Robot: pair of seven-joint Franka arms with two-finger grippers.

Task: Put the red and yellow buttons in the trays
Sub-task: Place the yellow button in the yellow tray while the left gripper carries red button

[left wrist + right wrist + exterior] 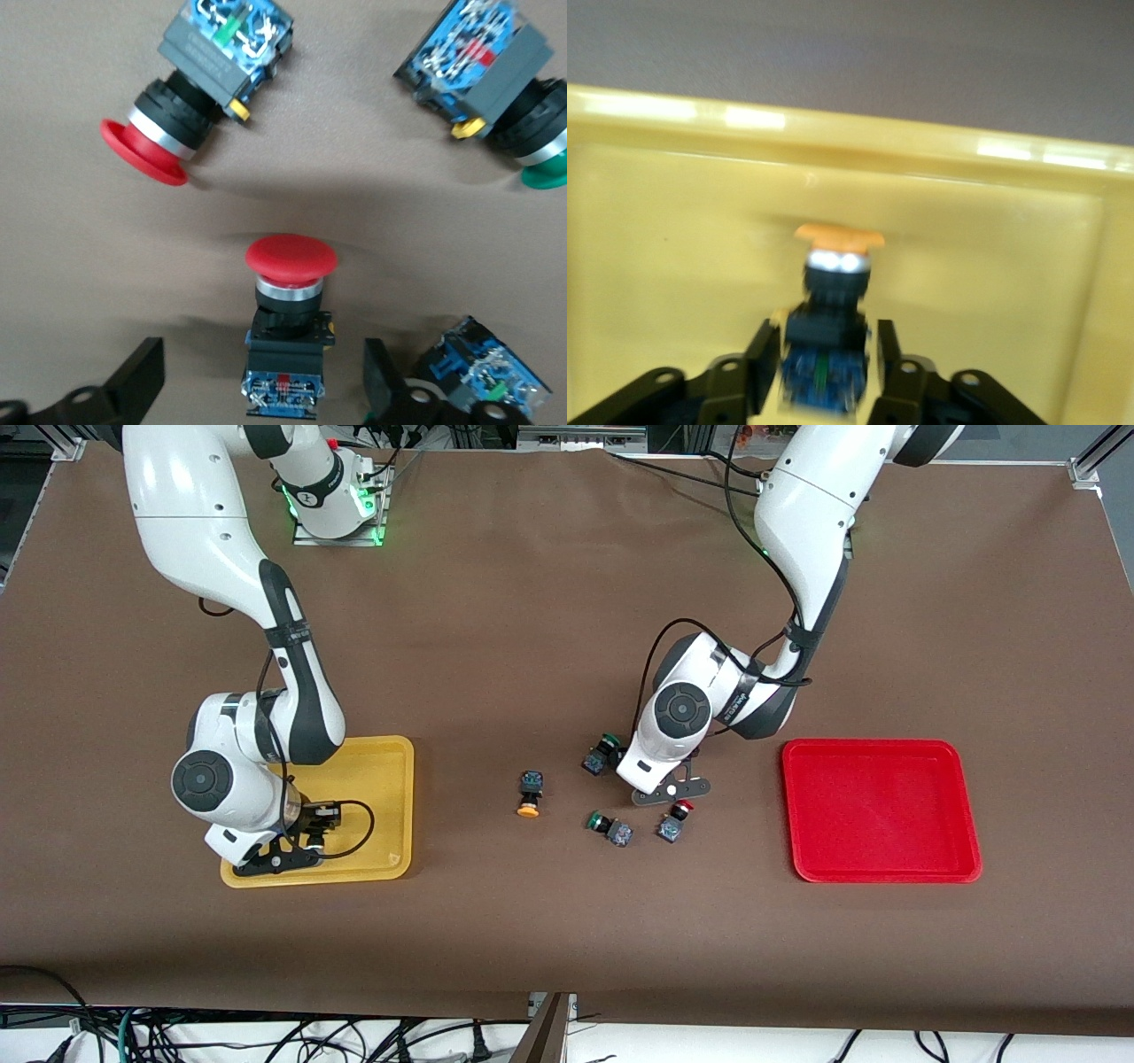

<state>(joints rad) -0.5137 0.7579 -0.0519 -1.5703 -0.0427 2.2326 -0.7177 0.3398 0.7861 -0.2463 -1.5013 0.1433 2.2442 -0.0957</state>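
Note:
I should close my left gripper on the red button now. My left gripper's fingers are on both sides of the red button's grey body point(285, 359), so they would hold the button if I closed now.
My right gripper point(285, 852) hangs low over the yellow tray point(390, 797), at the end nearer the front camera. In the right wrist view its fingers point(764, 354) stand slightly apart on either side of a yellow button point(830, 310) inside the tray point(673, 248). My left gripper point(671, 786) is open over the button cluster. Its fingers point(142, 376) straddle a red button point(285, 328) without touching it. A second red button point(190, 97) lies close by, and one red button point(675, 821) shows in the front view. Another yellow button point(530, 793) lies mid-table. The red tray point(877, 810) holds nothing.
Two green-capped switches point(602, 755) point(609, 825) lie beside my left gripper, and both also show in the left wrist view point(496, 80) point(478, 381). The brown table point(567, 939) ends at an edge near the front camera, with cables below it.

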